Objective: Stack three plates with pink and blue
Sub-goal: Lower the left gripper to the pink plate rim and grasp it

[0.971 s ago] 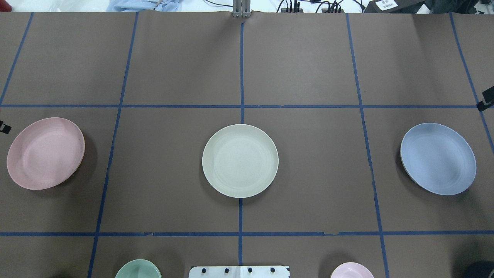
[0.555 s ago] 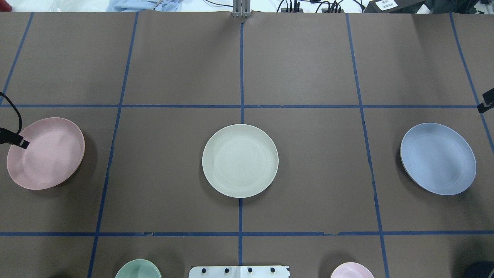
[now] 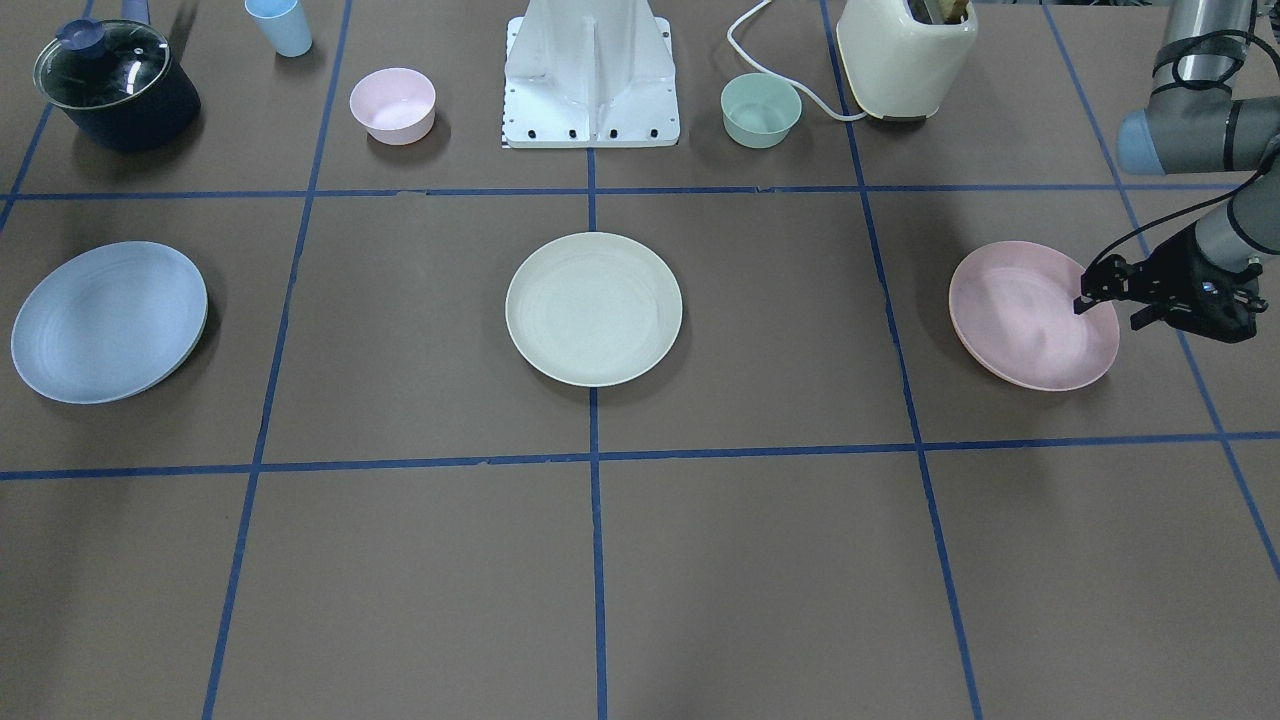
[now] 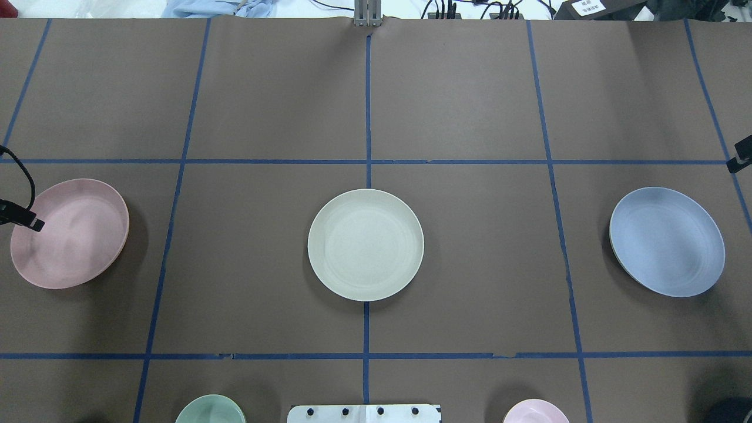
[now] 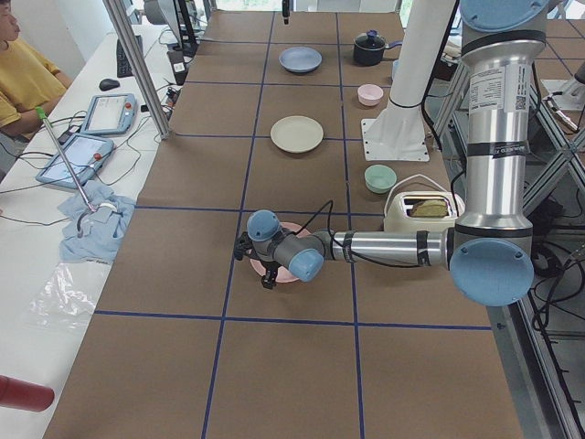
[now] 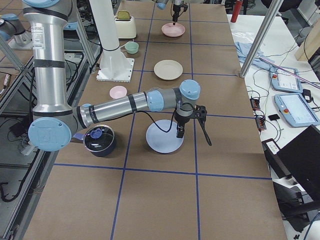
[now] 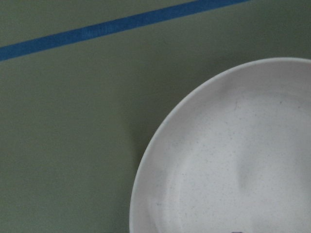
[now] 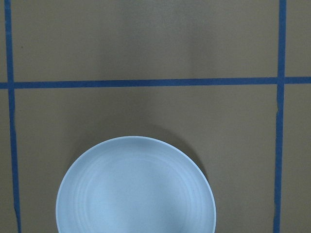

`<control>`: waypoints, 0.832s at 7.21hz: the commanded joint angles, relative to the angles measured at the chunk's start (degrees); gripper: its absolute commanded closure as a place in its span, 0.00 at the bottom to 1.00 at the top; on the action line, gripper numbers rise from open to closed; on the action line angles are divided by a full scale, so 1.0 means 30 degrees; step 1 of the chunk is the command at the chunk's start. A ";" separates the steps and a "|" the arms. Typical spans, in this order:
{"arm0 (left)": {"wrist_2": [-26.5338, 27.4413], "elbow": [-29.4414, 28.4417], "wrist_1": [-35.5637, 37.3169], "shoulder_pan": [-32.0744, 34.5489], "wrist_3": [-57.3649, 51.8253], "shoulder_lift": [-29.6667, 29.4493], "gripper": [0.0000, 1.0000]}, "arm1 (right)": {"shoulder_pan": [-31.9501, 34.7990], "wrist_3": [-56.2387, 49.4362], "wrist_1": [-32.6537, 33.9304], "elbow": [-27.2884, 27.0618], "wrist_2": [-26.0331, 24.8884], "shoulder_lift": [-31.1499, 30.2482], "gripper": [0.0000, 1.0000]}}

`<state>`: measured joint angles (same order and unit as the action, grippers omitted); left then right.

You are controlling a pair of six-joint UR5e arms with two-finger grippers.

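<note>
My left gripper is to grab the pink plate by its rim (image 3: 1105, 322) (image 7: 149, 160) next, and then stack it onto the white plate.
Three plates lie apart in a row on the brown table: the pale pink plate (image 4: 73, 235) on my left, the cream-white plate (image 4: 365, 244) in the middle, the light blue plate (image 4: 667, 241) on my right. My left gripper (image 3: 1112, 310) is open and low at the pink plate's outer rim, with one finger (image 4: 35, 223) over the plate and the other outside it. My right gripper (image 6: 194, 137) is open and empty above the blue plate's far outer edge. Only one of its fingers (image 4: 740, 155) shows in the overhead view.
Near the robot base (image 3: 592, 75) stand a small pink bowl (image 3: 392, 104), a green bowl (image 3: 760, 110), a cream toaster (image 3: 905, 55), a blue cup (image 3: 278, 25) and a lidded dark pot (image 3: 115, 85). Blue tape lines divide the table into squares.
My left gripper has come in from the table's left edge over the pink plate's rim. The plates have not moved. The right gripper has barely shifted.
</note>
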<state>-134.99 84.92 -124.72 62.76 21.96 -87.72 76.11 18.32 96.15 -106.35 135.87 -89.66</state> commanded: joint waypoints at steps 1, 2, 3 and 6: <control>-0.0090 -0.1001 -0.1313 -0.0001 0.0034 -0.0290 0.19 | -0.0056 -0.0013 0.0000 0.0001 0.0032 0.0034 0.00; -0.0090 -0.1148 -0.1346 -0.0001 0.0006 -0.0291 0.33 | -0.0056 -0.0013 0.0000 -0.0028 0.0061 0.0063 0.00; -0.0090 -0.1237 -0.1347 -0.0001 0.0034 -0.0291 0.81 | -0.0056 -0.0042 0.0000 -0.0029 0.0061 0.0063 0.00; -0.0237 -0.1589 -0.1376 0.0028 -0.0111 -0.0320 1.00 | -0.0056 -0.0071 0.0000 -0.0029 0.0090 0.0063 0.00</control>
<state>-135.63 80.32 -128.87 62.85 21.87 -88.67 75.94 18.17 96.15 -106.44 136.08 -89.48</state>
